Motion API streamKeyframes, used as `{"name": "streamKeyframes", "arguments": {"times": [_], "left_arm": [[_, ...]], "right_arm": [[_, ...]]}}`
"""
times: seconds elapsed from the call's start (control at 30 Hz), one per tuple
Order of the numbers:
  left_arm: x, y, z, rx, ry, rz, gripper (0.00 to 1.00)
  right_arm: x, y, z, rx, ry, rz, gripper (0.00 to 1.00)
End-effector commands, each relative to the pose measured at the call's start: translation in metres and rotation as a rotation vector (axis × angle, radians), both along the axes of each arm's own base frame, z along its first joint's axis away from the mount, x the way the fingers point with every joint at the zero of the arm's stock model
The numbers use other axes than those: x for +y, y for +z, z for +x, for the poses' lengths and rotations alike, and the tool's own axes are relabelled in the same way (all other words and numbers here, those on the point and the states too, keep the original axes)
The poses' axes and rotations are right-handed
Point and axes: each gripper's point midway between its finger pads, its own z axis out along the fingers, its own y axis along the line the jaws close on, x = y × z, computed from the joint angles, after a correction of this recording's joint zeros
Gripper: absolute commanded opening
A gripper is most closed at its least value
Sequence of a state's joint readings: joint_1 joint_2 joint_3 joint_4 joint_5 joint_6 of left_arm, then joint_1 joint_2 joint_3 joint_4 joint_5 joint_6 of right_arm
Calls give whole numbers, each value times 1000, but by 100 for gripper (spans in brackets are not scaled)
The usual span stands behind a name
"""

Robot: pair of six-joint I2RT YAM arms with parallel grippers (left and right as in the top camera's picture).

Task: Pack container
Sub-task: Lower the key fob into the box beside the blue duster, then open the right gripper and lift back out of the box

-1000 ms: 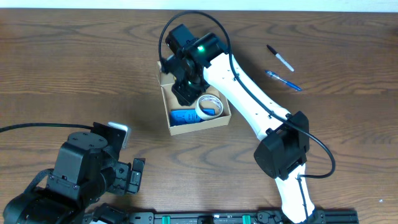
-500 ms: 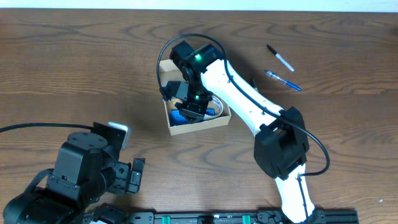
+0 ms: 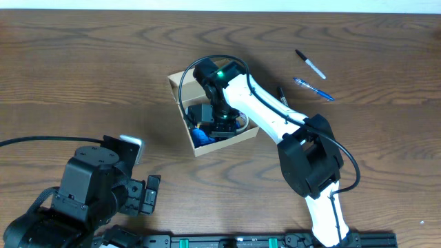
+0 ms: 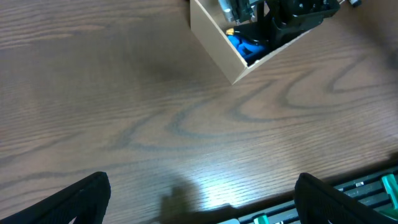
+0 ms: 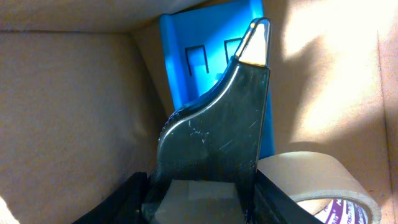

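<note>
The black tool hangs low inside the box's sides, close over the blue plastic piece, so my right gripper should release the black tool.
The container, a small tan cardboard box, lies open at mid-table and also shows at the top of the left wrist view. My right gripper reaches down inside it. In the right wrist view the right gripper is shut on a black tool with a silver tip. Under the tool lies a blue plastic piece, and a tan tape roll sits beside it at the lower right. My left gripper hovers open over bare wood near the front edge, holding nothing.
A black marker and a blue pen lie on the table to the right of the box. A black rail runs along the front edge. The left arm fills the near left corner.
The right gripper has come forward from the box's back edge and gone down inside, covering the tape roll. The box has turned and shifted slightly. The left arm has not moved.
</note>
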State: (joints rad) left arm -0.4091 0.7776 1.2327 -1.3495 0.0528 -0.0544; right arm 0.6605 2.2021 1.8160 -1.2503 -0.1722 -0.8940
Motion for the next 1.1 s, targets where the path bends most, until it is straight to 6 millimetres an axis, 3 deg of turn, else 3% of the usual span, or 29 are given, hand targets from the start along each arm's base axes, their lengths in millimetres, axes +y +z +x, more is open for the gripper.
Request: {"name": "streamKeyframes", "arguments": {"times": [0.0,0.13,0.23,0.43,0.63,0.77,0.93,1.07], "left_arm": [[0,5,0,-14,-2,-2,95],[0,5,0,-14,-2,-2,95],[0,4,0,-14,-2,-2,95],[0,4,0,-14,-2,-2,95],[0,5,0,-14,-2,-2,95],[0,5,0,-14,-2,-2,95],[0,5,0,-14,-2,-2,95],[0,4,0,-14,-2,-2,95]], "right_arm": [[-3,-4,1,-18,64,-16,41],[0,-4,4,-32,64,-9,63],[2,-4,6,-43,65,-1,74],[12,13,16,-84,22,30,77],[32,73,34,-185,-97,150,76],[35,112,41,-247,-216,206,77],[8,143,59,-315,-556,190,80],[-31,141,66,-275,-871,112,79]]}}
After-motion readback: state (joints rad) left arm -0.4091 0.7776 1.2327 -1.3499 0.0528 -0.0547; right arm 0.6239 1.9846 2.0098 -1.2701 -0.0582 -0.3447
